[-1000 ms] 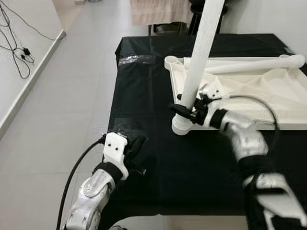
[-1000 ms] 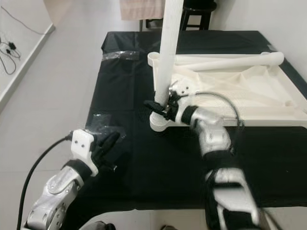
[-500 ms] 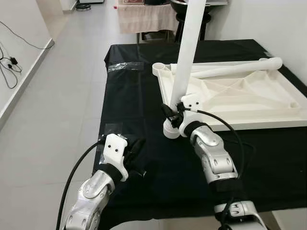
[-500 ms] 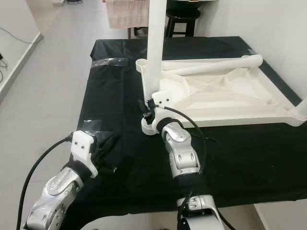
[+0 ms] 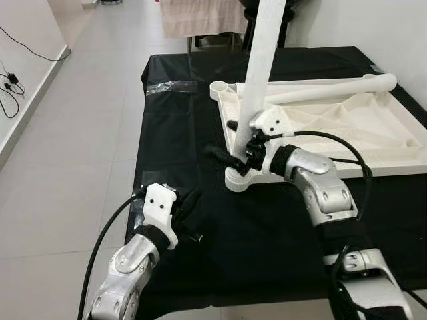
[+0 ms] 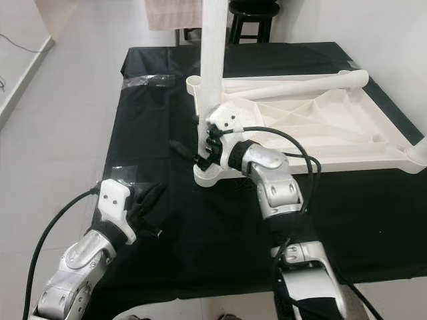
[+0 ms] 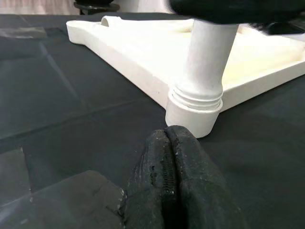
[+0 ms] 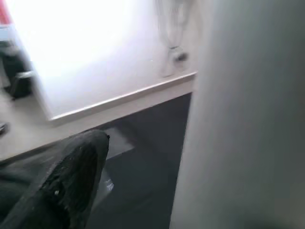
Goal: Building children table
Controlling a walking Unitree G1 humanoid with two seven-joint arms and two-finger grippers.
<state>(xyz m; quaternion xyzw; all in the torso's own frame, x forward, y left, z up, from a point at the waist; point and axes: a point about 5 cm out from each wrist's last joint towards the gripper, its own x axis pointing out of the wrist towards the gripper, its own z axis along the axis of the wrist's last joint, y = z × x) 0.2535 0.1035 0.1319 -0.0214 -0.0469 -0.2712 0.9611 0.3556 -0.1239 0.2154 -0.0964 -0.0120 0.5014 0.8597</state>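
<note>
My right gripper is to fix the white leg upright in the table top's corner socket [image 5: 237,180], so it needs to grab the leg by its lower end [image 5: 244,139] next.
A white children's table top [image 5: 347,127] lies upside down on the black-covered table [image 5: 180,133]. One white leg [image 5: 259,60] stands upright in its near-left corner socket [image 5: 239,180]. A second leg [image 5: 327,87] lies along the far rim. My right gripper [image 5: 225,140] is at the base of the upright leg, open, one finger on each side of the leg. In the right wrist view the leg [image 8: 243,114] is close beside a black finger [image 8: 76,176]. My left gripper [image 5: 192,200] rests shut on the cloth, left of the socket [image 7: 195,112], nothing between its fingers [image 7: 167,186].
Clear tape patches [image 5: 172,85] stick to the cloth at the far left and near my left gripper. A black stool [image 6: 252,10] and a beige cloth [image 5: 200,17] stand beyond the table. Grey floor [image 5: 73,133] runs along the left, with cables [image 5: 13,80] by the wall.
My right gripper's fingers have spread apart around the leg's base, and that arm's elbow has swung to the right. The camera shifted slightly. The left arm stays put.
</note>
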